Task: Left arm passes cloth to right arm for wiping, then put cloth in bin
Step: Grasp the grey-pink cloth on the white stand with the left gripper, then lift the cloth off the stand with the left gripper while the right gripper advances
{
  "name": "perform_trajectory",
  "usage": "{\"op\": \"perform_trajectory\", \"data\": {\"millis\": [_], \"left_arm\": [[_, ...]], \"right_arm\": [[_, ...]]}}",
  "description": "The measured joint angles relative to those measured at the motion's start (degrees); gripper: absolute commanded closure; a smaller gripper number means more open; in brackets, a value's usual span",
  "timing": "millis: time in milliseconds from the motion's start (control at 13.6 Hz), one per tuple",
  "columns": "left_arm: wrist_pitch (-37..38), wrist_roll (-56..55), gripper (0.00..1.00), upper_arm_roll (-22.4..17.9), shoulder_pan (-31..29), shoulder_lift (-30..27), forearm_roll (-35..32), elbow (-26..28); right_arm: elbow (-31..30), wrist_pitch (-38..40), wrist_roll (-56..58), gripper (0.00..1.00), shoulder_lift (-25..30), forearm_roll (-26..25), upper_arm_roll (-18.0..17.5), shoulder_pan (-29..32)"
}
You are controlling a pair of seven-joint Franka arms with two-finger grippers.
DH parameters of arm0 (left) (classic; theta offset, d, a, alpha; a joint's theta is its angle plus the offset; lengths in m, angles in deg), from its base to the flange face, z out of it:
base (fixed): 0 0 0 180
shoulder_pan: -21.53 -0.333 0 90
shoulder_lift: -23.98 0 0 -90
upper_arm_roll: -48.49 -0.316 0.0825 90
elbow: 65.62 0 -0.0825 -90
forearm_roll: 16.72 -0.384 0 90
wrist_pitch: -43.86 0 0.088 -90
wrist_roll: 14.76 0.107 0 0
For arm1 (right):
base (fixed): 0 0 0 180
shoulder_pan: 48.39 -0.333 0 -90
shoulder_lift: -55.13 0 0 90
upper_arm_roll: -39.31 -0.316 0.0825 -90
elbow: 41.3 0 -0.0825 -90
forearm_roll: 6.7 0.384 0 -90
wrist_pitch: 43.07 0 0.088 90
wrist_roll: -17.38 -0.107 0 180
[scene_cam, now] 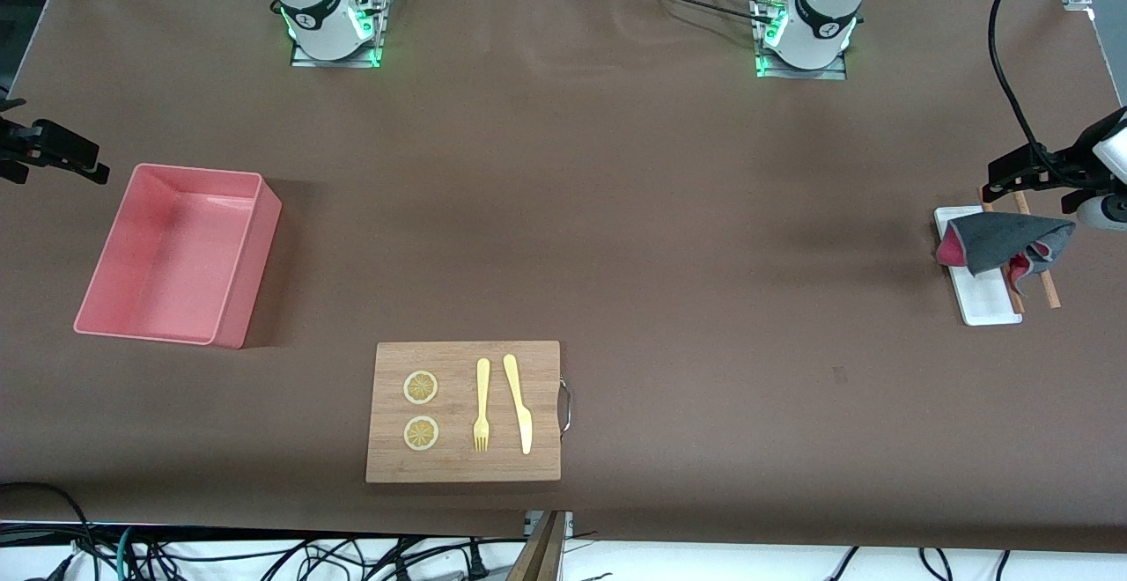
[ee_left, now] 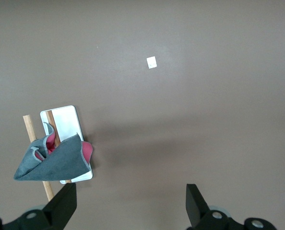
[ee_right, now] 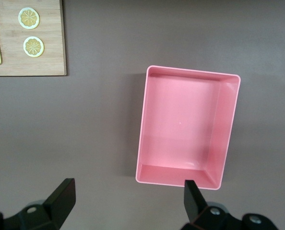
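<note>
My left gripper grabs the cloth by its grey end [scene_cam: 1052, 231] next, to leave the cloth's pink corner [scene_cam: 952, 247] free for my right arm.
The cloth [scene_cam: 1004, 240], dark grey with magenta-pink showing at its folds, hangs over the wooden bars of a stand with a white base [scene_cam: 990, 304] at the left arm's end of the table. It also shows in the left wrist view [ee_left: 56, 162]. My left gripper [scene_cam: 1026, 169] hangs open and empty in the air over the table beside the stand; its fingers [ee_left: 63, 203] are apart from the cloth. The pink bin [scene_cam: 251, 264] stands empty at the right arm's end. My right gripper [scene_cam: 53, 154] is open and empty over the table beside the bin [ee_right: 181, 175].
A wooden cutting board [scene_cam: 464, 467] with two lemon slices, a yellow fork and a yellow knife lies near the front camera, and shows in the right wrist view [ee_right: 46, 62]. Wooden bars [scene_cam: 1049, 290] lie under the cloth on the stand [ee_left: 65, 120]. A small white tag [ee_left: 152, 62] lies on the table.
</note>
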Motion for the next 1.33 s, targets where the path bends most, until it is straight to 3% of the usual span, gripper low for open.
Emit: {"op": "perform_trajectory", "data": {"millis": [295, 811, 1327], "left_arm": [[-0.17, 5.05, 0.0, -0.44, -1.97, 3.32, -0.47, 0.15], [-10.38, 18.37, 0.0, -0.85, -17.15, 18.05, -3.46, 0.37], [-11.95, 18.46, 0.0, -0.86, -19.88, 23.94, -3.6, 0.29]], "right_arm": [[0.01, 0.0, 0.0, 0.0, -0.01, 0.0, 0.02, 0.0], [0.1, 0.0, 0.0, 0.0, -0.26, -0.02, 0.06, 0.02], [0.17, 0.0, 0.01, 0.0, -0.32, -0.04, 0.05, 0.0]]}}
